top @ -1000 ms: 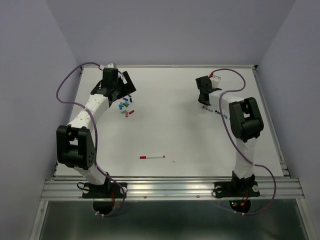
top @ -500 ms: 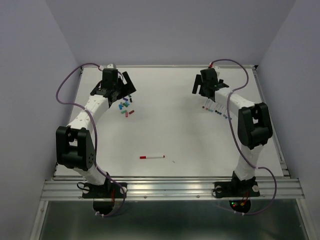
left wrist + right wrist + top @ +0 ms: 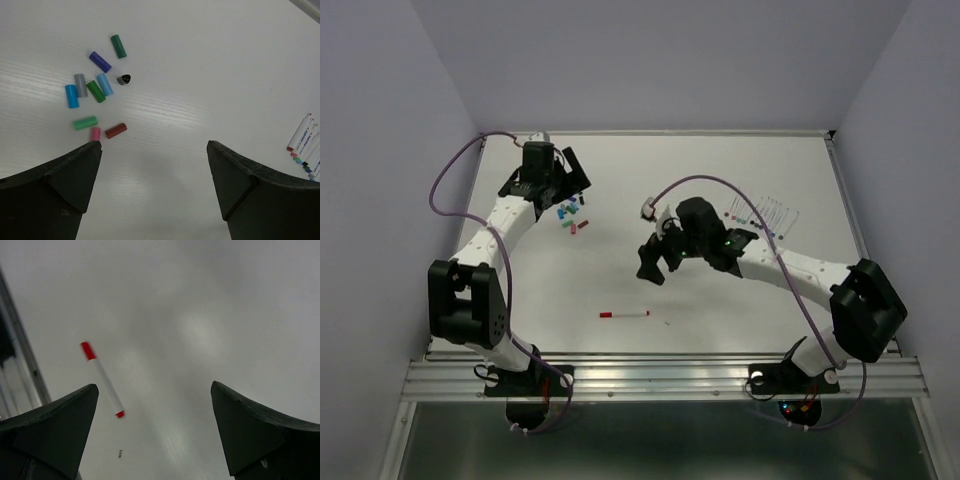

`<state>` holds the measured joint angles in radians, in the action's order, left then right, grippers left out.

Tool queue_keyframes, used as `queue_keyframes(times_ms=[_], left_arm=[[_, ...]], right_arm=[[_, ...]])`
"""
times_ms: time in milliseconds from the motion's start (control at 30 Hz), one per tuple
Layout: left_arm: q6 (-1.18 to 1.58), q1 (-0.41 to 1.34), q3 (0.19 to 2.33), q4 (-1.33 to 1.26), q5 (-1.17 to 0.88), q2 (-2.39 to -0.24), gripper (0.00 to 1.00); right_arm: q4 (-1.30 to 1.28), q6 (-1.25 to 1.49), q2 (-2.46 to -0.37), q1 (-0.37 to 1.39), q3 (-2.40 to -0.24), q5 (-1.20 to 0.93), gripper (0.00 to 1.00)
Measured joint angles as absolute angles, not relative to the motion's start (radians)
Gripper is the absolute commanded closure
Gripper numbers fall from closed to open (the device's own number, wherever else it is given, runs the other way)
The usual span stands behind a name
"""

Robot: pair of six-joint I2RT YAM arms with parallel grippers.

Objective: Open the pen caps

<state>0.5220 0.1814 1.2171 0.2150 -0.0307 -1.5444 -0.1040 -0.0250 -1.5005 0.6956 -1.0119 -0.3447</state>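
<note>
My right gripper should next take hold of the lone pen by its white body [image 3: 630, 314] [image 3: 107, 386], so that the red cap stays free for my left gripper to open.
Several loose pen caps [image 3: 95, 91] in green, blue, purple, grey, pink and red lie scattered at the far left [image 3: 570, 213], just ahead of my left gripper [image 3: 152, 150]. That gripper [image 3: 570, 185] hovers open and empty. A row of white pens [image 3: 766, 212] lies at the far right, and its ends show in the left wrist view [image 3: 305, 145]. One white pen with a red cap [image 3: 102, 379] lies alone near the front [image 3: 624, 314]. My right gripper [image 3: 155, 390] hangs open and empty above mid-table [image 3: 655, 264], with that pen ahead of its left finger.
A small dark speck [image 3: 119, 454] lies on the white table [image 3: 700, 170] near the lone pen. A metal rail [image 3: 660, 375] runs along the front edge. Purple cables loop over both arms.
My right arm has swung from the row of pens at the far right to mid-table, towards the lone red-capped pen, and its jaws have opened. The left arm has barely moved.
</note>
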Motion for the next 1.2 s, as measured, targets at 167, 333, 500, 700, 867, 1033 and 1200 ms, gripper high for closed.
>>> queue_keyframes(times_ms=[167, 333, 500, 700, 867, 1033, 1200], left_arm=[[0.529, 0.181, 1.200, 0.214, -0.030, -1.534, 0.01], [0.532, 0.181, 1.190, 0.215, -0.025, -1.525, 0.01], [0.532, 0.181, 1.178, 0.213, -0.024, -1.509, 0.01], [0.532, 0.181, 1.171, 0.214, -0.023, -1.501, 0.01], [0.532, 0.181, 1.171, 0.214, -0.022, -1.500, 0.01], [0.532, 0.181, 1.171, 0.214, -0.022, -1.496, 0.01], [0.531, 0.181, 1.171, 0.214, -0.022, -1.485, 0.01]], right_arm=[[-0.120, -0.139, -1.540, 0.889, -0.987, -0.439, 0.00], [-0.146, -0.222, -1.652, 0.989, -1.010, -0.410, 0.00], [-0.176, -0.260, -1.722, 1.042, -1.037, -0.356, 0.01], [-0.198, -0.282, -1.797, 1.065, -1.093, -0.262, 0.08], [-0.208, -0.296, -1.847, 1.106, -1.118, -0.175, 0.32], [-0.210, -0.289, -1.853, 1.115, -1.123, -0.133, 0.86], [-0.200, -0.290, -1.853, 1.118, -1.123, -0.115, 0.99]])
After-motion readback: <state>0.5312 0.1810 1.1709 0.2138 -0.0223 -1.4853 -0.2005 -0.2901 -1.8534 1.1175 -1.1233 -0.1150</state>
